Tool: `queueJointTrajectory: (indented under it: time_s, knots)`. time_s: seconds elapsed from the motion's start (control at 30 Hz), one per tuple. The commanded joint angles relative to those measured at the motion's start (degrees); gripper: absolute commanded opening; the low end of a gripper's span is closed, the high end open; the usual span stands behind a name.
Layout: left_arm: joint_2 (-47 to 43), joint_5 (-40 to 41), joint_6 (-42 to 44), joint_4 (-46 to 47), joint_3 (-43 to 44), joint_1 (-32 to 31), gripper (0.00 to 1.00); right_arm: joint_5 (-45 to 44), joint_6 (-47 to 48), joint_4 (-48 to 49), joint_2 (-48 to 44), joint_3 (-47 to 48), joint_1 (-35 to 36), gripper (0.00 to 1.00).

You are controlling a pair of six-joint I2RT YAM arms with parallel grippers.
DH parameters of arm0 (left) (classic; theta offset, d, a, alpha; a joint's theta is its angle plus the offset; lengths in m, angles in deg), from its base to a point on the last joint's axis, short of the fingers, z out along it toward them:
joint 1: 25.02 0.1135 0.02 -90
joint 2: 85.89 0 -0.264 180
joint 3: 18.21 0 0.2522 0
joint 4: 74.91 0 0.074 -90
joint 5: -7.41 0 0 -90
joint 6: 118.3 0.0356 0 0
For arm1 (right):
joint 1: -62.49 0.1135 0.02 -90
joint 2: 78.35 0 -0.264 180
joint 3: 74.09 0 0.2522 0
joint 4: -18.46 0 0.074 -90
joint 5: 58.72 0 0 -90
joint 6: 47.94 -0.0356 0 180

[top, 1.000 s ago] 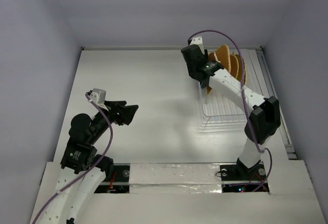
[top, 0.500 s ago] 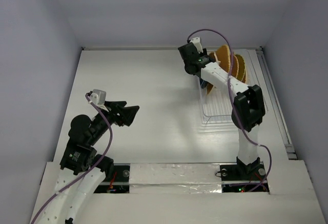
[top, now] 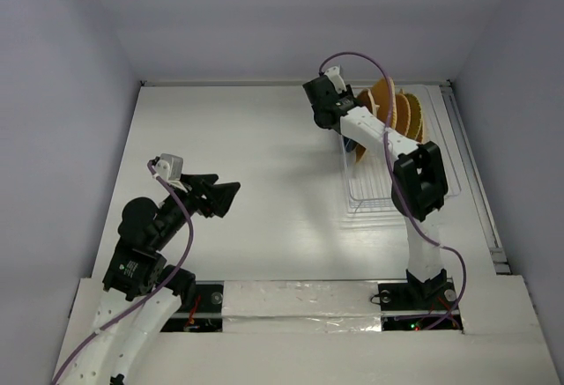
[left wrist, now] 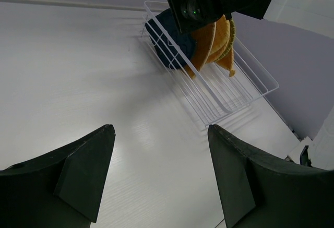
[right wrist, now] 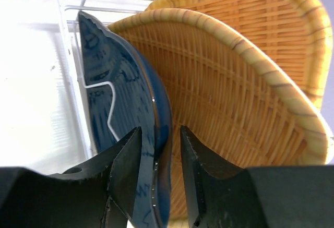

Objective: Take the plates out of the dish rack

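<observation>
The dark blue plate (right wrist: 120,108) would stay in the dish rack if the right gripper lifted now, because the gripper's fingers are still apart around its rim (right wrist: 163,145).
The dish rack (top: 379,196) lies at the table's right, with its plates standing on edge at the far end. In the right wrist view a dark blue plate (right wrist: 120,108) stands in front of two orange woven-look plates (right wrist: 224,97). My right gripper (right wrist: 160,130) reaches down over the blue plate's rim, one finger on each side. A narrow gap shows at each finger, so the gripper is open. My left gripper (top: 231,193) hovers wide open over bare table at the left, well away from the rack (left wrist: 229,95), with nothing between its fingers (left wrist: 83,170).
The rack's near half (top: 374,182) holds only thin wire dividers. A raised rail (top: 476,182) runs along the table's right edge beside the rack. White walls close the table at the back and sides.
The right arm has drawn in and shifted slightly left over the rack's far end, and its jaws have narrowed around the blue plate's rim. The left jaws have widened a little.
</observation>
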Motion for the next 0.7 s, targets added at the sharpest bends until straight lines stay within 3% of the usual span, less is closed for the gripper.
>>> queueJointTrajectory:
  time_s: [0.0,0.3,0.67]
  knots:
    - [-0.4,0.2,-0.3,1.5,0.7,-0.3,0.69,-3.2,3.5,1.7,1.2,3.0,-0.3,0.38]
    - [-0.7,0.1,-0.1,1.6,0.6,-0.9,0.69,-5.0,5.9,1.9,2.8,2.5,-0.3,0.35]
    - [-1.1,0.2,-0.1,1.8,0.6,-0.9,0.69,-7.7,10.5,4.2,2.1,2.2,0.2,0.14]
